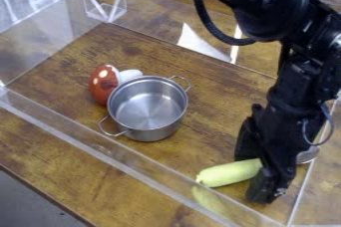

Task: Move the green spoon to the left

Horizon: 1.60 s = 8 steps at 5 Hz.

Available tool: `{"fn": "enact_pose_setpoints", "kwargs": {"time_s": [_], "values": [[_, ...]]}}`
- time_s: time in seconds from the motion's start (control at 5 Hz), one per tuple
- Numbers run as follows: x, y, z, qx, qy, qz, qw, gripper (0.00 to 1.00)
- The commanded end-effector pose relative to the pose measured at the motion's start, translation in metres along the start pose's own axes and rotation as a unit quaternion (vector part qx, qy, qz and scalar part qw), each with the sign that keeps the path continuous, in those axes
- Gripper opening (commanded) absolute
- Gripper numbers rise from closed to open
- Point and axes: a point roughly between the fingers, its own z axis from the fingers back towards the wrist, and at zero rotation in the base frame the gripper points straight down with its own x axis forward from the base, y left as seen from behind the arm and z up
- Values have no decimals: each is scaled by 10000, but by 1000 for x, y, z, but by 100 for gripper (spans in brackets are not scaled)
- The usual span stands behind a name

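Note:
The gripper should close on the green spoon now: its fingers reach down beside the yellow-green handle [232, 173], low at the tabletop. Closing now would hold the spoon.
The green spoon [229, 172] lies near the table's front right edge. Its yellow-green handle points left and its silver bowl [309, 155] peeks out to the right of the arm. My gripper [272, 178] points straight down, low over the spoon where the handle meets the bowl, and hides that part. The black fingers [266, 185] stand open on either side of the spoon. I cannot tell whether they touch it.
A steel pot [147, 108] with two small handles stands left of centre, with a red-and-white mushroom toy [107, 82] against its far left side. A clear plastic wall [160, 183] runs along the table's front edge, close to the spoon.

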Motion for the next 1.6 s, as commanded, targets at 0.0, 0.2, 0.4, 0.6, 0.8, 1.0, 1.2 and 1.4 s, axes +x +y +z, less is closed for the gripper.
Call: {"fn": "enact_pose_setpoints", "kwargs": {"time_s": [0.0, 0.2, 0.4, 0.6, 0.8, 1.0, 1.2, 1.4], "values": [[-6, -1, 25, 102, -228, 8, 9997, 100], [-10, 3, 27, 66, -199, 37, 9998, 100], [-4, 1, 30, 14, -238, 20, 9997, 0], [0, 0, 29, -12, -264, 3, 9997, 0], [0, -5, 32, -32, -299, -228, 9993, 100], [-2, -6, 36, -44, -295, -453, 9985, 0], [-2, -6, 32, -120, -311, -285, 9990, 0], [-4, -8, 28, -189, -381, -77, 9991, 0]]}}
